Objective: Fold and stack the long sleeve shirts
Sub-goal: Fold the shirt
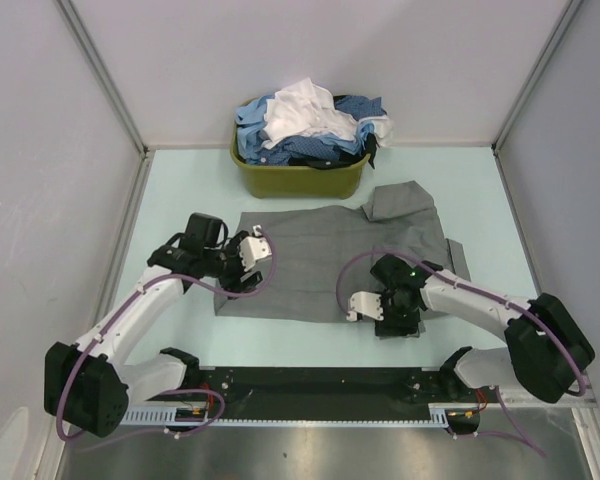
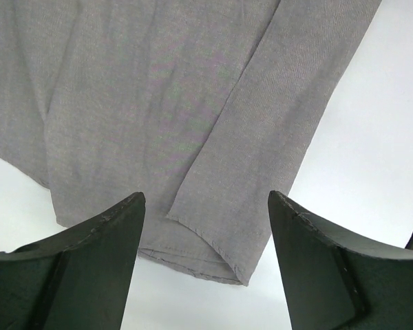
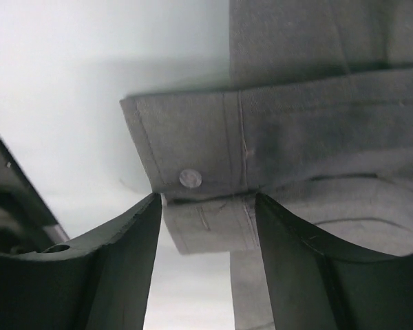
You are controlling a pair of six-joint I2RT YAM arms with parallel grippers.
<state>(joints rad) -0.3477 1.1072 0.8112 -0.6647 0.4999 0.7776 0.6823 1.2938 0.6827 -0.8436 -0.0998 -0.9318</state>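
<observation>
I will next grab the grey shirt sleeve's buttoned cuff with my right gripper, so that I can fold the sleeve in across the body of the shirt.
A plain mid-grey long sleeve shirt [image 1: 320, 260] lies spread flat on the table in the top view. My left gripper [image 1: 258, 252] hovers over its left edge. In the left wrist view the left gripper [image 2: 206, 206] is open and empty above the shirt's hem, with the edge of a front panel lying over it. My right gripper [image 1: 380, 318] is at the shirt's front edge. In the right wrist view the right gripper [image 3: 208, 199] is open, and a grey cuff [image 3: 193, 137] with a clear button [image 3: 190, 178] sits at its fingertips, a fold of it between the jaws.
An olive-green basket [image 1: 300, 180] at the back holds a heap of blue, dark blue and white shirts [image 1: 310, 125]. Grey walls close the table in on the left, back and right. A black rail [image 1: 320, 385] runs along the near edge.
</observation>
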